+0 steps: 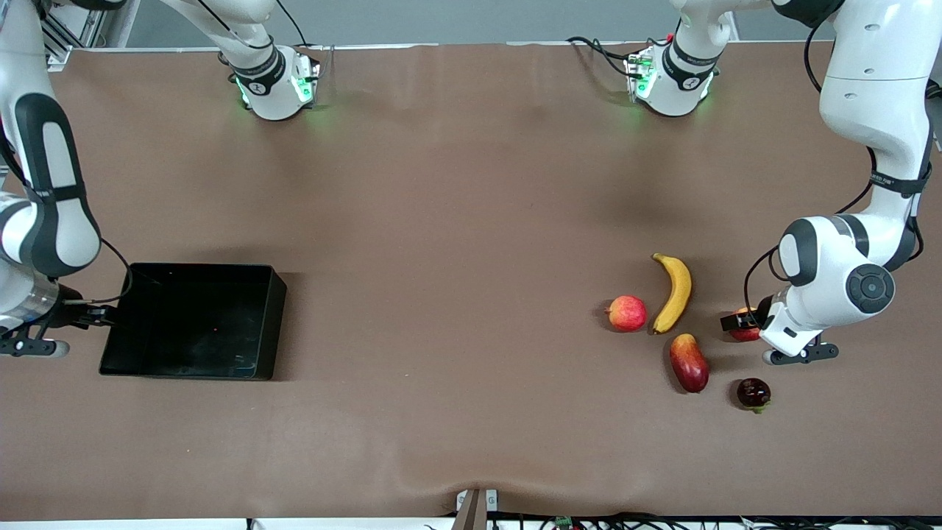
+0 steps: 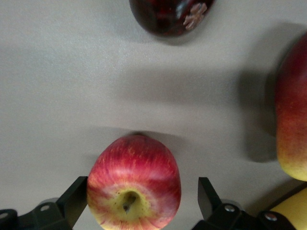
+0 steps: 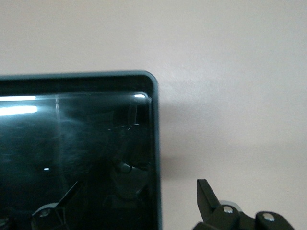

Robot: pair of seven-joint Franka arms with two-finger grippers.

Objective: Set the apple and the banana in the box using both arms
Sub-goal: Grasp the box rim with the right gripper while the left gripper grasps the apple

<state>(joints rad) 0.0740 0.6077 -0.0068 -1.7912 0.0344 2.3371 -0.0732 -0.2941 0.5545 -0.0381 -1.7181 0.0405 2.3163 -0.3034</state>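
Note:
My left gripper should close now: its fingertips are on either side of the apple in the wrist view.
The apple (image 2: 134, 184), red with yellowish streaks and a stem dimple, sits on the table between the fingers of my left gripper (image 2: 142, 191). The jaws are open: one finger is at its skin, the other stands clear of it. In the front view the apple (image 1: 748, 335) is mostly hidden under that gripper (image 1: 743, 324). The yellow banana (image 1: 674, 293) lies beside it, toward the right arm's end. The black box (image 1: 193, 322) stands at the right arm's end. My right gripper (image 3: 134, 201) is open and straddles the box's wall (image 3: 156, 143), low at the box's edge (image 1: 110, 316).
A pinkish-red round fruit (image 1: 627, 313) lies beside the banana. A red-yellow mango-like fruit (image 1: 689, 362) and a dark round fruit (image 1: 753, 393) lie nearer to the front camera than the apple. The brown table (image 1: 456, 258) stretches between the box and the fruits.

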